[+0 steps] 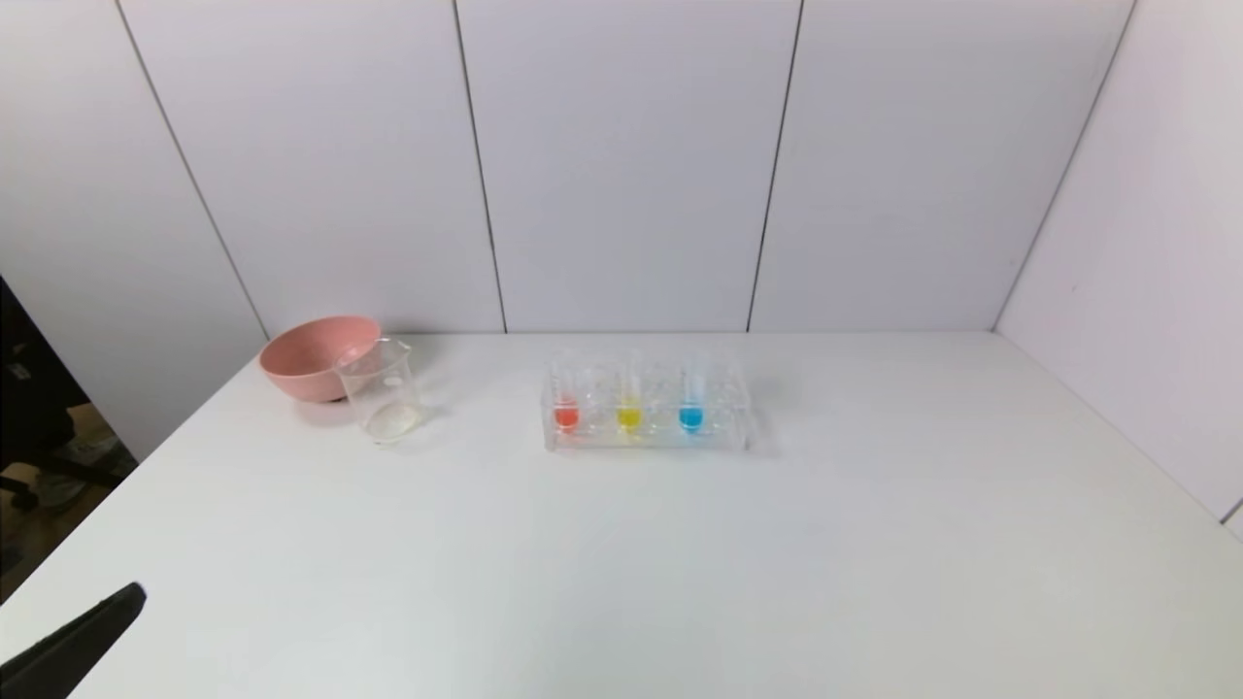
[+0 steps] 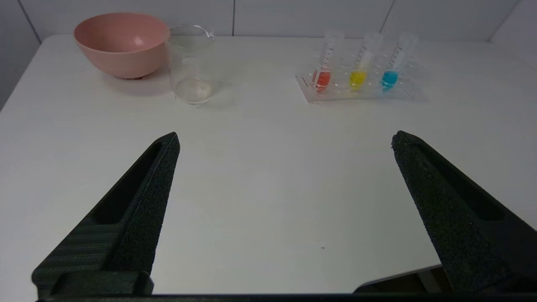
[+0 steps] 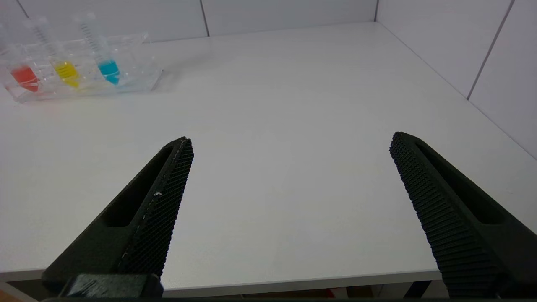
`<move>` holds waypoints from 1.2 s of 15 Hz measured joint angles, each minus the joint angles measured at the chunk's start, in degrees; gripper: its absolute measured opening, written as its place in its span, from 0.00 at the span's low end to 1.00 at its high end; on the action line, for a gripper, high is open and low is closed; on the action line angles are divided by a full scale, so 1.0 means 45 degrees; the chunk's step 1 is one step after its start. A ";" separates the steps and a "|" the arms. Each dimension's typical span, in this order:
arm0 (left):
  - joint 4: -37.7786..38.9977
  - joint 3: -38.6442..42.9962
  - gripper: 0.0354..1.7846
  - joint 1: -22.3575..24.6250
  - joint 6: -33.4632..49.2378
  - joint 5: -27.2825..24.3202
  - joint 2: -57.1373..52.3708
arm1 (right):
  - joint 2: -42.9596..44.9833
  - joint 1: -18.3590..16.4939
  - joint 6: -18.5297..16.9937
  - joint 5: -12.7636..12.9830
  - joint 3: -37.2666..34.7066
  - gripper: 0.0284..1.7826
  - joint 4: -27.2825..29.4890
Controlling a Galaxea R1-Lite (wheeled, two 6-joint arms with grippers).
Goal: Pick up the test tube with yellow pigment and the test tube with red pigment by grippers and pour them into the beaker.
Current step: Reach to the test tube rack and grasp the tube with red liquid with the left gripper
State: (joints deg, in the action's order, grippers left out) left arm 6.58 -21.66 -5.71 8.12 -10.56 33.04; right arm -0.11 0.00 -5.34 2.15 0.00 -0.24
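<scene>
Next, my left gripper takes the red tube by its bare upper part to pour it. The rack closes around the tube's lower half.
The red-pigment tube and the yellow-pigment tube stand upright in a clear rack at the table's middle back, next to a blue-liquid tube. The empty glass beaker stands to the rack's left. All show in the left wrist view: red tube, yellow tube, beaker. My left gripper is open and empty near the table's front left edge; one finger shows in the head view. My right gripper is open and empty at the front edge, out of the head view.
A pink bowl sits just behind and left of the beaker, close against it. White wall panels close the back and right sides. The white table lies bare between the grippers and the rack.
</scene>
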 joint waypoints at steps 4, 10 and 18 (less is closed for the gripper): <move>0.1856 -0.1016 0.99 -0.1051 -0.0016 -0.1008 0.4093 | 0.0000 0.0000 0.0005 -0.0005 0.0000 0.96 0.0000; 0.4294 -0.2639 0.99 -0.4110 0.0179 0.1533 0.9324 | 0.0000 0.0000 0.0000 -0.0005 0.0000 0.96 0.0000; 0.4706 -0.6198 0.99 -0.5954 0.1999 0.6285 1.4618 | 0.0000 0.0000 0.0005 -0.0005 0.0000 0.96 0.0000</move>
State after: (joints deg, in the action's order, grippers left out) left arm 27.76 -49.55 -32.50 17.12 17.73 98.82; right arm -0.11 0.00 -5.32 2.12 0.00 -0.24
